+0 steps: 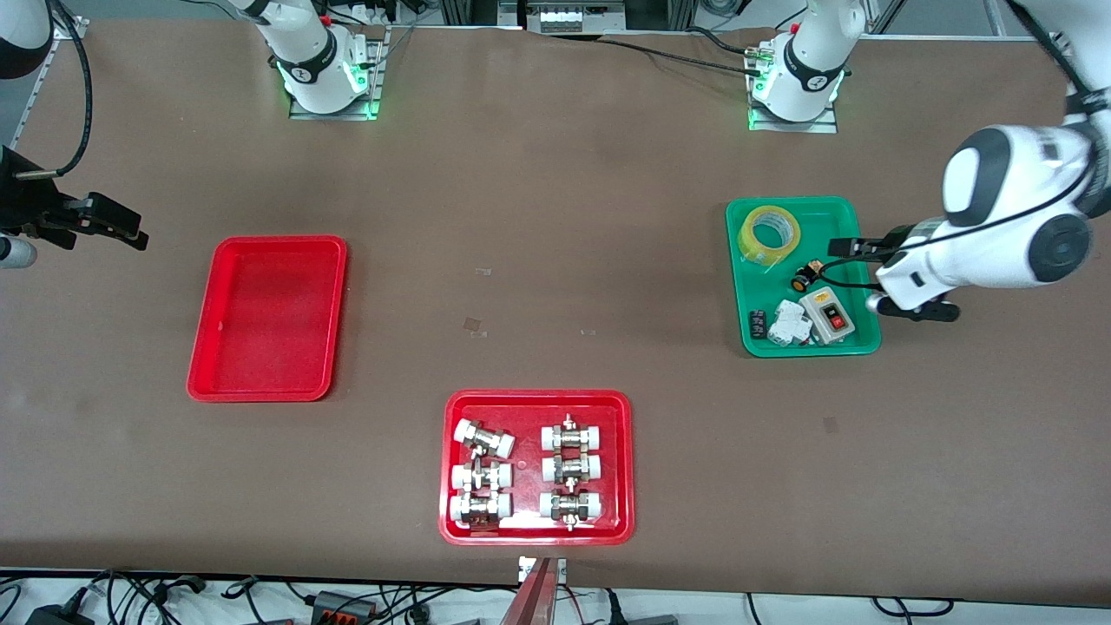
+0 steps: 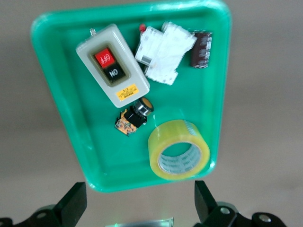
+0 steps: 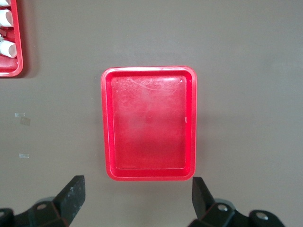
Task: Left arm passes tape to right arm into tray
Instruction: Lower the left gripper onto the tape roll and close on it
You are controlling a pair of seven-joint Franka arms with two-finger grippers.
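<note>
Next, to pass the tape, my left gripper grabs the side of its ring on the push button's side point(image 1: 794, 239), as the tape's open hole point(image 1: 770, 235) lets a finger in.
The yellow tape roll point(image 1: 769, 233) lies flat in the green tray point(image 1: 738, 286), at the end farther from the front camera. My left gripper point(image 1: 881, 278) hangs in the air at that tray's edge toward the left arm's end, open and empty. In the left wrist view the tape point(image 2: 179, 150) lies just ahead of the left gripper point(image 2: 140, 203), apart from its fingers. The plain red tray point(image 1: 269, 319) is empty. My right gripper point(image 1: 69, 230) hangs open beside it toward the right arm's end. The right wrist view shows the tray point(image 3: 149, 123) ahead of the right gripper point(image 3: 137, 201).
The green tray also holds an ON/OFF switch box point(image 2: 111, 65), a white block point(image 2: 163, 49), a dark part point(image 2: 201, 49) and a small push button point(image 2: 135, 116). A second red tray point(image 1: 538, 404) with several white-capped fittings sits nearer the front camera.
</note>
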